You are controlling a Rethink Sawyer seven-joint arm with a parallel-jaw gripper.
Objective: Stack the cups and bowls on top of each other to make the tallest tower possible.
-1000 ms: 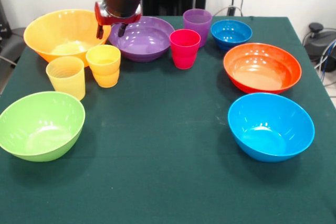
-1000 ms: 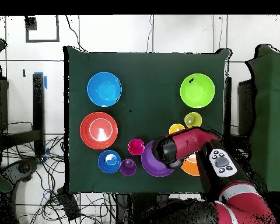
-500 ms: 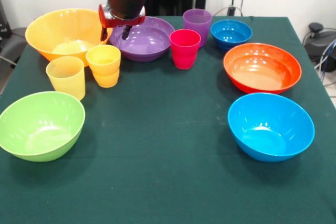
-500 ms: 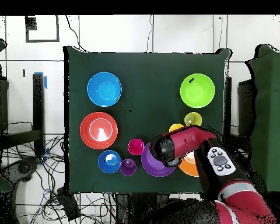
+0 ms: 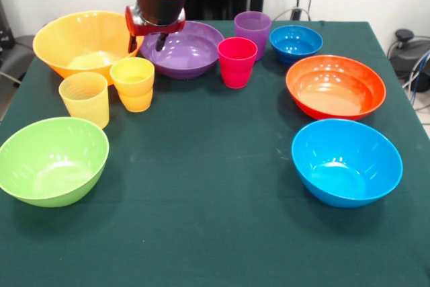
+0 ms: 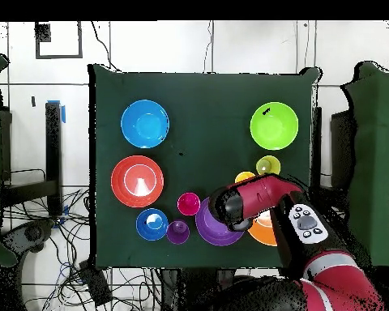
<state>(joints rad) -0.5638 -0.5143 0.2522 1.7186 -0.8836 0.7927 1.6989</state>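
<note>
The gripper should take hold of the orange-yellow bowl (image 5: 80,42) by its rim next, so that the tower starts with the widest piece.
All bowls and cups stand apart on the green cloth; nothing is stacked. My gripper (image 5: 146,42) is open and empty, hovering over the gap between the orange-yellow bowl (image 5: 80,42) and the purple bowl (image 5: 185,48), above the purple bowl's left rim. The orange-yellow cup (image 5: 133,83) and the pale yellow cup (image 5: 84,99) stand just in front of it. The red-pink cup (image 5: 236,62) and the purple cup (image 5: 252,28) stand right of the purple bowl. In the overhead view the arm (image 6: 254,198) covers the gripper and part of the purple bowl (image 6: 210,231).
The dark blue bowl (image 5: 295,42), red-orange bowl (image 5: 335,87) and light blue bowl (image 5: 346,161) line the right side. The lime green bowl (image 5: 52,159) sits at the front left. Cables and a chair lie beyond the table's edges.
The gripper has shifted a little right, from over the orange-yellow bowl's rim toward the purple bowl. Bowls and cups have not moved.
</note>
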